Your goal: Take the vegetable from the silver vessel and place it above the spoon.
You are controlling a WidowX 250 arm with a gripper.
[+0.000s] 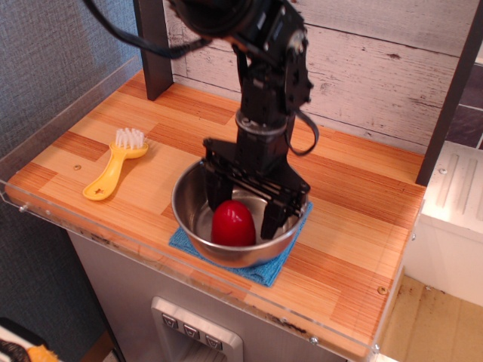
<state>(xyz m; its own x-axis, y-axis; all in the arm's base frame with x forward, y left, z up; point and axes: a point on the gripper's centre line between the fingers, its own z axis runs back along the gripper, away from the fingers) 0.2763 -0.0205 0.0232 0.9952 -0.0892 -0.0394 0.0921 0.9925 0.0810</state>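
Observation:
My gripper should next grab the vegetable [232, 224] by its rounded sides to take it from the silver vessel.
The red dome-shaped vegetable [232, 224] stands upright inside the silver vessel [198, 235], a shiny steel bowl near the front of the wooden counter. My black gripper [243, 207] is lowered into the bowl, open, with one finger on each side of the vegetable; the jaws are not closed on it. The yellow brush [117, 163], with a white bristled head, lies to the left of the bowl, head pointing to the back.
The bowl rests on a blue cloth [260, 270]. A clear plastic rim [68, 105] edges the counter on the left and front. A dark post [153, 53] stands at the back left, a white plank wall [377, 68] behind.

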